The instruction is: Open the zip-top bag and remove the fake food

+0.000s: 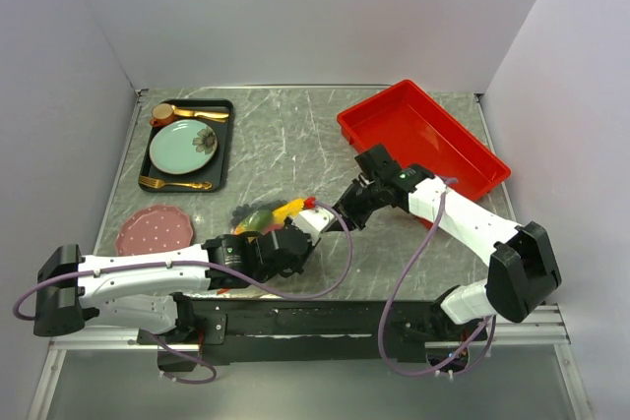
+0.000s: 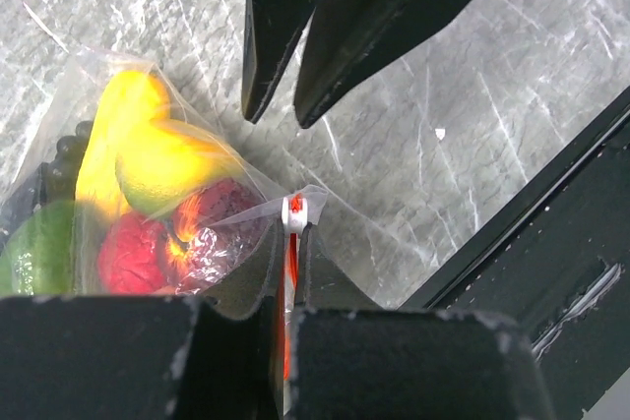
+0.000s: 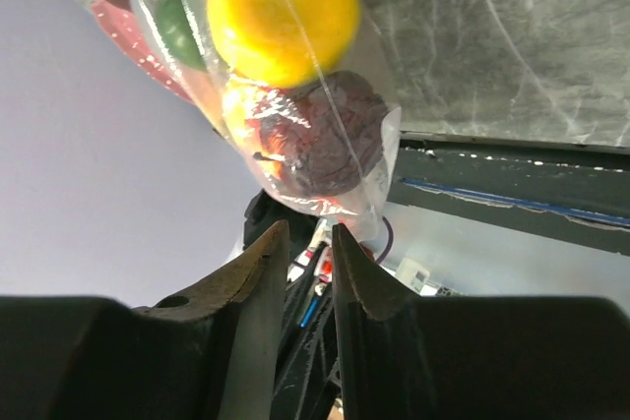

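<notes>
I will grab the zip-top bag's corner (image 1: 318, 238) (image 3: 366, 226) beside the white slider with my right gripper next. That holds the bag in place so my left gripper opens the zip.
The zip-top bag (image 1: 258, 215) lies on the marble table near the front edge, with the fake food (image 1: 285, 210) inside it. In the left wrist view the bag (image 2: 212, 135) holds yellow (image 2: 138, 154), red, dark purple and green pieces. My left gripper (image 2: 287, 238) is shut on the orange-red zip strip, just behind the white slider (image 2: 293, 211). It also shows in the top view (image 1: 307, 223). My right gripper (image 3: 307, 233) is slightly open and empty, its tips just short of the bag's corner (image 3: 379, 179). It shows in the top view (image 1: 340, 215) and in the left wrist view (image 2: 278, 115).
A red tray (image 1: 463, 159) stands at the back right, behind my right arm. A black tray (image 1: 222, 145) at the back left holds a mint-green plate (image 1: 182, 148) and gold cutlery (image 1: 187, 113). A pink plate (image 1: 153, 231) lies front left. The table's dark front rail (image 2: 551, 233) is close.
</notes>
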`<state>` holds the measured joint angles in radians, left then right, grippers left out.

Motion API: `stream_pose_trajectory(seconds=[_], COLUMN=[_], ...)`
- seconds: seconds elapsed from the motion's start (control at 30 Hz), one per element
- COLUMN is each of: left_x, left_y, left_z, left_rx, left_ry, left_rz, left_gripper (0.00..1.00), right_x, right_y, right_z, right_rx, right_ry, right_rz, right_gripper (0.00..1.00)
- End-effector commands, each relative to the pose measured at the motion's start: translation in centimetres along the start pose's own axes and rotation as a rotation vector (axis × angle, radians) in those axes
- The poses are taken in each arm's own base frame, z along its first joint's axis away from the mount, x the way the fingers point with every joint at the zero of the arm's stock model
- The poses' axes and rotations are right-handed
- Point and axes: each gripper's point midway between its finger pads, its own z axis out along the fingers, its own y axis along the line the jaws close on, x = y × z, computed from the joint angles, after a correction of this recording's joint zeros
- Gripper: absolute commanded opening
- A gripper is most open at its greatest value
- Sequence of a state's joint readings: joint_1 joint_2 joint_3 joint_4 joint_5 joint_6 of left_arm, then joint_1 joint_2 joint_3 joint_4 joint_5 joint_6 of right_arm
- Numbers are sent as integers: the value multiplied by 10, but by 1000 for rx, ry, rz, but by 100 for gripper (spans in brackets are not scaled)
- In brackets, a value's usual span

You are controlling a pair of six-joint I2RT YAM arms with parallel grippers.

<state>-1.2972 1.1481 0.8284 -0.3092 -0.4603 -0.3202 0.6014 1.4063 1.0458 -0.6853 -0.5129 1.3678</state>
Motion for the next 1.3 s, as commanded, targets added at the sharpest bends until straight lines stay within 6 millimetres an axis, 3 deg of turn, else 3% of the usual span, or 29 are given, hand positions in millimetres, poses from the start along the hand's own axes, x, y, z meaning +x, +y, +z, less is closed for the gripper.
stream_pose_trajectory(seconds=[0.0, 0.17, 0.5, 0.73, 0.83, 1.0, 1.03, 1.1, 1.27], left_x=[-10, -11, -19, -22, -21, -19, -18, -17, -9], left_y=[-2, -4, -11, -19, -21, -26, -26, -28, -30], left_z=[-7, -6, -4, -4, -4, -4, -4, -4, -4], left_rx=[14, 18, 43, 60, 60, 69, 70, 72, 78], left_ry=[-30, -34, -51, -60, -54, -49, -47, -43, -21], left_rz=[-19, -18, -14, -10, -7, -1, 0, 4, 19], left_gripper=[1, 1, 1, 1, 1, 1, 1, 1, 1], right_x=[2, 8, 37, 37, 37, 36, 36, 36, 35], right_y=[4, -4, -19, -21, -21, -20, -19, -20, -21], right_z=[-4, -5, 15, 24, 28, 30, 30, 30, 30], right_rx=[-38, -21, 28, 57, 56, 56, 54, 60, 53], right_ry=[-6, 12, 146, 166, 185, 186, 186, 182, 183], right_rz=[-21, -17, 37, 52, 53, 62, 61, 61, 62], right_gripper=[36, 43, 43, 41, 36, 17, 8, 0, 0])
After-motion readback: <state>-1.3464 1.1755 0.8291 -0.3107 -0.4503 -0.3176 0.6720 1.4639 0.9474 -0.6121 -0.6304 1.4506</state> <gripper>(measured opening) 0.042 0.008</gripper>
